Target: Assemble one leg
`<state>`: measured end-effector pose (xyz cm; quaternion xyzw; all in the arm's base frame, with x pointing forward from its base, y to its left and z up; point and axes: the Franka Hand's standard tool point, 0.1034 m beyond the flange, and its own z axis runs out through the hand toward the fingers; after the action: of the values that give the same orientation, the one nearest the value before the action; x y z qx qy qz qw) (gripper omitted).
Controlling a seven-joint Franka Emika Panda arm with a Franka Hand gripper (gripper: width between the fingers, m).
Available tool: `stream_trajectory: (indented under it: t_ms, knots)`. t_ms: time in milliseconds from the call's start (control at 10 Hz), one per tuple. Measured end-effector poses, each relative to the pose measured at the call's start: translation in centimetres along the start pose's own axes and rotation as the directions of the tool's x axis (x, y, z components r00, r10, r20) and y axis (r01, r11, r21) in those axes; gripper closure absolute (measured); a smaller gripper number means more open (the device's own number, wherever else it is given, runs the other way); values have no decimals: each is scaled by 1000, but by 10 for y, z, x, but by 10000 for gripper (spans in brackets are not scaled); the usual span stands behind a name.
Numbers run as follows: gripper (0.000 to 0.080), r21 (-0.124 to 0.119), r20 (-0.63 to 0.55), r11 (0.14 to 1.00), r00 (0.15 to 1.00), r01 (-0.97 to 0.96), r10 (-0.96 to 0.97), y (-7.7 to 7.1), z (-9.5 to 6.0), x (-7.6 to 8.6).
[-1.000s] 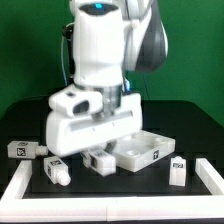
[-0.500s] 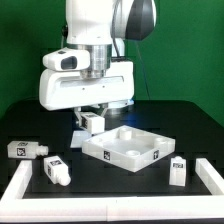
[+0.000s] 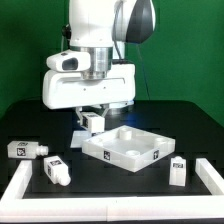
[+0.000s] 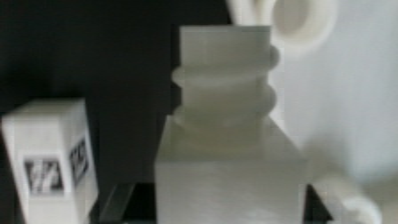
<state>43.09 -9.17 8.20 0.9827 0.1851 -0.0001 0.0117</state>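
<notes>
The white leg hangs above the black table, so it is too early to release. My gripper next should move the leg about 12 cm across, to the black table beside the white tabletop, and lower it about 7 cm.
My gripper is shut on a leg, a stubby white peg-block with a square tag, and holds it above the table just beyond the near-left corner of the white square tabletop. In the wrist view the leg fills the middle between my gripper's dark fingers, its ridged peg end pointing away. The tabletop lies beside it, with a round corner hole.
Three more tagged legs lie on the black table: two at the exterior view's left and one at its right. A white raised border runs along the front. Another white tagged block shows in the wrist view.
The arm has risen from table level with the leg in its jaws, lifting it up and to the exterior view's left. It has barely moved over the last half second.
</notes>
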Motion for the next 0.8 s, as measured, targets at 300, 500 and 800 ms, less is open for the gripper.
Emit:
stream_trajectory:
  t_ms: [300,500,800]
  knots:
    - [518,17,52,991,990,-134,133,13,29,-74]
    - [518,19,52,992,991,-123,122,20,31,-78]
    - [518,21,58,992,991,-125,124,20,34,-81]
